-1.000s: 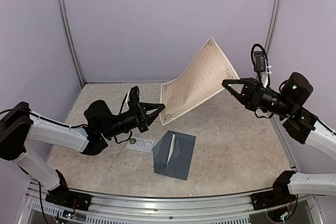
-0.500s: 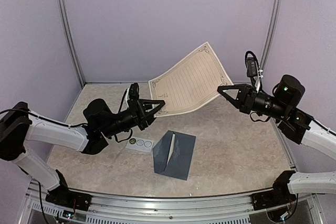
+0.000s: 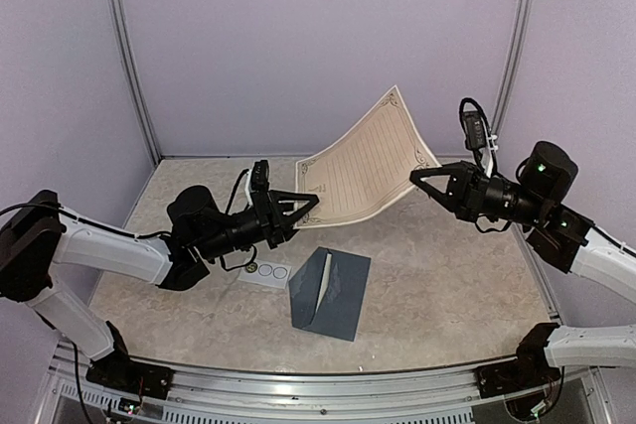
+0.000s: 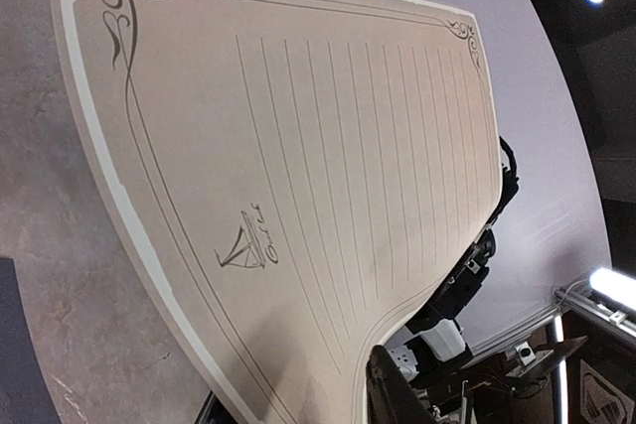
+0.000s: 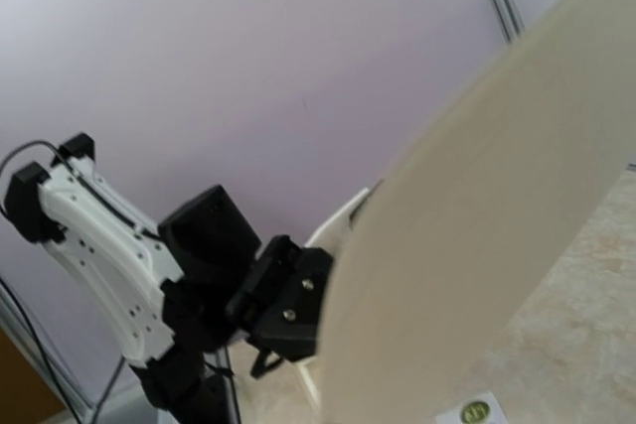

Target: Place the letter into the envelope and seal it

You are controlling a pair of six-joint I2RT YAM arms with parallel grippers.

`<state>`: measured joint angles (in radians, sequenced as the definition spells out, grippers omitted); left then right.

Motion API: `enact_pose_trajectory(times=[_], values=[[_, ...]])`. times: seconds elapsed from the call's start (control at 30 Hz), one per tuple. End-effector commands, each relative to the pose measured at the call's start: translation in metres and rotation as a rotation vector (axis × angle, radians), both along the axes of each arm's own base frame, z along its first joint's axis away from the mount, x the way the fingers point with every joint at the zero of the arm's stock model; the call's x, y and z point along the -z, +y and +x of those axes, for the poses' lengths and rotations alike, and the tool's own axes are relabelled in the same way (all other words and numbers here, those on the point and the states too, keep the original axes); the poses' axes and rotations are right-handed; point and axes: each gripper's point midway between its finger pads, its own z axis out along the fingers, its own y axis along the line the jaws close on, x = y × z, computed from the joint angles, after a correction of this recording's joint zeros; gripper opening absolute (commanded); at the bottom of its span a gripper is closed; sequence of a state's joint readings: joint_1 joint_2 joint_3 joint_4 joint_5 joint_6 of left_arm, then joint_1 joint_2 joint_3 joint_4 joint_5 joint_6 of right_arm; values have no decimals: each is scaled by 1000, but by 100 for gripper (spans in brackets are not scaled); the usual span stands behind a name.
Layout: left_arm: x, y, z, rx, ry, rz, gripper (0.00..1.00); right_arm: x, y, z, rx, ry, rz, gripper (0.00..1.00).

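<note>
The left gripper grabs the letter's edge [image 3: 315, 212] opposite my right gripper next, so both sides draw together to place it into the envelope [image 3: 330, 292].
The letter [image 3: 363, 166], a cream lined sheet with an ornate border, hangs bowed in the air between both arms. My right gripper [image 3: 415, 179] is shut on its right edge. The sheet's blank back [image 5: 497, 245] hides that gripper's fingers in the right wrist view. My left gripper [image 3: 308, 209] is open, its jaws spread around the sheet's lower left edge. In the left wrist view the printed face [image 4: 298, 146] fills the frame, with one dark finger [image 4: 397, 396] beside it. The slate-blue envelope [image 3: 330, 292] lies on the table below, its flap raised.
A small white sticker strip [image 3: 269, 270] with circles lies left of the envelope, and part of it shows at the bottom of the right wrist view [image 5: 475, 410]. Lilac walls close in the beige table [image 3: 447, 275] on three sides.
My left gripper has gone from shut to open at the sheet's lower left. My right gripper moved down and left, so the steeply raised sheet now hangs lower and bowed.
</note>
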<state>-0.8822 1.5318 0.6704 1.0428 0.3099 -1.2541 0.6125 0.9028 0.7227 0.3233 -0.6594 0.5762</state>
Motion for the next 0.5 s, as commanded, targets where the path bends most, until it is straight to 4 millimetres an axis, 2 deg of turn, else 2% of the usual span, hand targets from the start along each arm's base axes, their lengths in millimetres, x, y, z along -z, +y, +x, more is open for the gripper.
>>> enact_pose_trajectory(times=[0.0, 0.23, 0.33, 0.47], values=[[-1, 2, 9, -34, -42, 38, 29, 0, 0, -7, -8, -29, -58, 0], [-2, 7, 15, -57, -65, 39, 35, 6, -1, -9, -9, -27, -106, 0], [-2, 6, 17, -52, -70, 36, 43, 6, 0, -13, -37, -32, -104, 0], [0, 2, 20, -42, -61, 33, 43, 5, 3, -20, -80, -36, -91, 0]])
